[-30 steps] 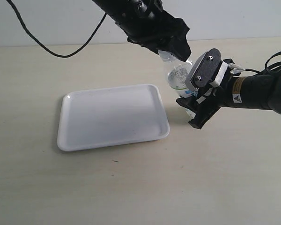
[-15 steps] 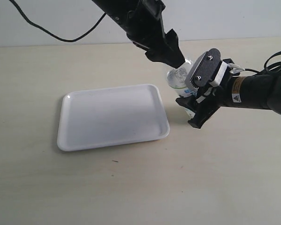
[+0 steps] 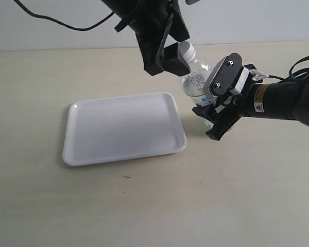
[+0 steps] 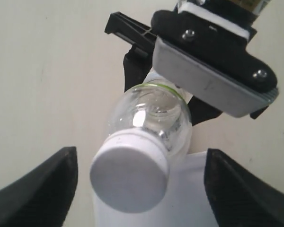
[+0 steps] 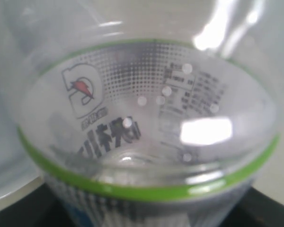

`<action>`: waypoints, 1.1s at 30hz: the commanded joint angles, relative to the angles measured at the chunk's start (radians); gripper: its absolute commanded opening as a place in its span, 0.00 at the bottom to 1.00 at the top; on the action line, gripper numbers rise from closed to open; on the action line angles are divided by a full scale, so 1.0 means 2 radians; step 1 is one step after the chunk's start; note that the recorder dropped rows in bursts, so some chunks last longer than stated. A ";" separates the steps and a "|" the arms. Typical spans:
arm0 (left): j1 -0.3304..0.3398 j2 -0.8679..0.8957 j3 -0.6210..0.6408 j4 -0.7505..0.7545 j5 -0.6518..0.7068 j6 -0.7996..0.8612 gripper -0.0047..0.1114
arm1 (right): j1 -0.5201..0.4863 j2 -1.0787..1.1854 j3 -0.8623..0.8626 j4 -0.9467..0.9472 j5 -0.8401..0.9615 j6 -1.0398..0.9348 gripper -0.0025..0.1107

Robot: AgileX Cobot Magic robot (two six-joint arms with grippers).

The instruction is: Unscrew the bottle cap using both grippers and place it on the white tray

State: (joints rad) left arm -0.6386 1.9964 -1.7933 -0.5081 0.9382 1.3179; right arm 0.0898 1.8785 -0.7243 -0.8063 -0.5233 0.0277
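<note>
My left gripper needs to twist the bottle cap off for the white tray (image 3: 118, 128), so next it should grab the cap by its round side (image 3: 188, 53).
The clear bottle (image 3: 195, 81) stands tilted just right of the white tray (image 3: 118, 128), with the white bottle cap (image 3: 185, 50) on its neck. My right gripper (image 3: 210, 116), the one with the grey plate, is shut on the bottle's lower body; in the right wrist view the labelled bottle (image 5: 146, 132) fills the picture. My left gripper (image 3: 167, 60) hangs open just left of the cap. In the left wrist view the bottle cap (image 4: 130, 175) sits between the black fingers (image 4: 38, 189), with a gap on each side.
The tray lies on a pale wooden table (image 3: 144, 206). A black cable (image 3: 56, 20) trails from the left arm across the back. The right arm (image 3: 283, 100) stretches in from the right edge.
My left gripper, which covered the cap a second ago, has turned and swung to the left, so the cap now shows on the neck. The right gripper and bottle have stayed put.
</note>
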 commanded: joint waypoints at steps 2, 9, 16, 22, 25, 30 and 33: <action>0.022 -0.004 -0.004 0.007 -0.008 0.003 0.66 | -0.001 0.010 0.004 -0.005 0.031 0.000 0.02; 0.025 -0.004 -0.004 -0.037 -0.001 0.041 0.65 | -0.001 0.010 0.004 -0.003 0.031 0.000 0.02; 0.025 -0.004 -0.004 -0.061 -0.001 0.059 0.65 | -0.001 0.010 0.004 -0.003 0.031 0.000 0.02; 0.025 -0.004 -0.004 -0.076 0.009 0.059 0.65 | -0.001 0.010 0.004 -0.003 0.031 0.000 0.02; 0.025 -0.004 -0.004 -0.076 0.009 0.059 0.65 | -0.001 0.010 0.004 -0.003 0.031 0.000 0.02; 0.025 -0.003 -0.004 -0.082 0.016 0.059 0.57 | -0.001 0.010 0.004 -0.001 0.031 0.000 0.02; 0.025 -0.003 -0.004 -0.082 0.020 0.059 0.51 | -0.001 0.010 0.004 0.014 0.031 0.000 0.02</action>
State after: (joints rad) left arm -0.5878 1.9964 -1.7933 -0.6576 0.9644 1.4315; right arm 0.0898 1.8785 -0.7243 -0.7881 -0.5233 0.0277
